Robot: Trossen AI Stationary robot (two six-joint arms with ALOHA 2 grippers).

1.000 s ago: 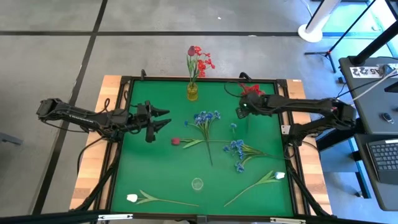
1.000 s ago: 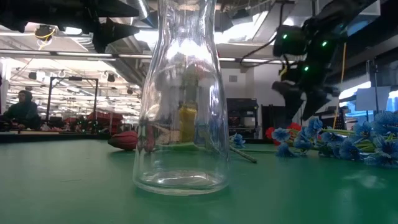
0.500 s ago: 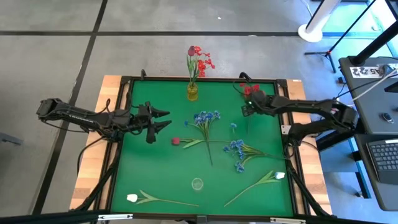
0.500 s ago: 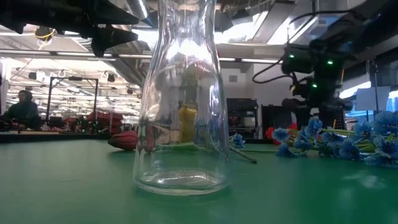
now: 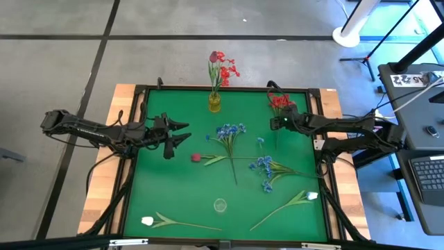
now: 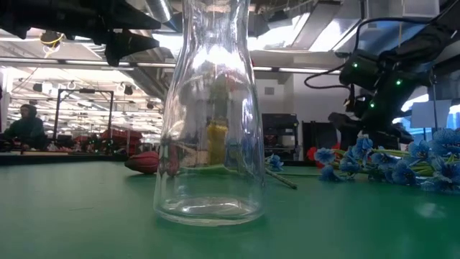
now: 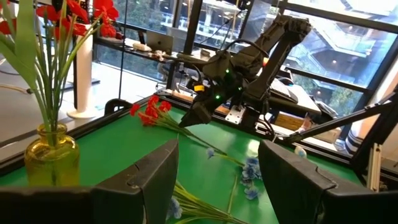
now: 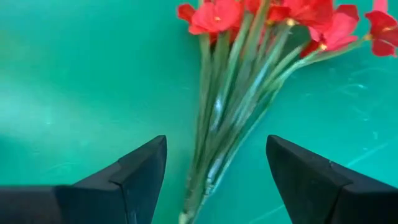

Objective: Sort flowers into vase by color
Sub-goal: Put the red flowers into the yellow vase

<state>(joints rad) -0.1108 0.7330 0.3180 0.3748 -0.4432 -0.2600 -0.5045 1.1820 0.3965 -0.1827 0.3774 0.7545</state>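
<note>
My right gripper should grab the spray's green stems next, so that it can sort the red small-blossom spray [image 5: 279, 102] into the yellow vase [image 5: 214, 103].
A red small-blossom spray [image 5: 279, 102] lies flat on the green mat near the far right corner. My right gripper [image 5: 275, 123] is open just behind its stem end. In the right wrist view [image 8: 216, 138] a finger stands on each side of the stems [image 8: 214, 118] without touching them. My left gripper [image 5: 187, 131] is open and hovers left of centre, holding nothing. A yellow vase [image 5: 214, 103] at the far edge holds red flowers. The clear vase [image 5: 220, 205] stands empty near the near edge. On the mat lie a dark red rosebud [image 5: 196, 157], blue sprays [image 5: 230, 130] [image 5: 262, 167] and two white tulips [image 5: 147, 221] [image 5: 312, 196].
The raised dark frame [image 5: 139, 139] runs around the green mat, and the red spray lies close to its far right corner. In the low view the clear vase [image 6: 210, 115] fills the foreground. Bare mat lies between the left gripper and the near-left tulip.
My right gripper has shifted a little toward the table's right edge and come down toward the mat, ending over the red spray's stems. The spray has stayed where it lay.
</note>
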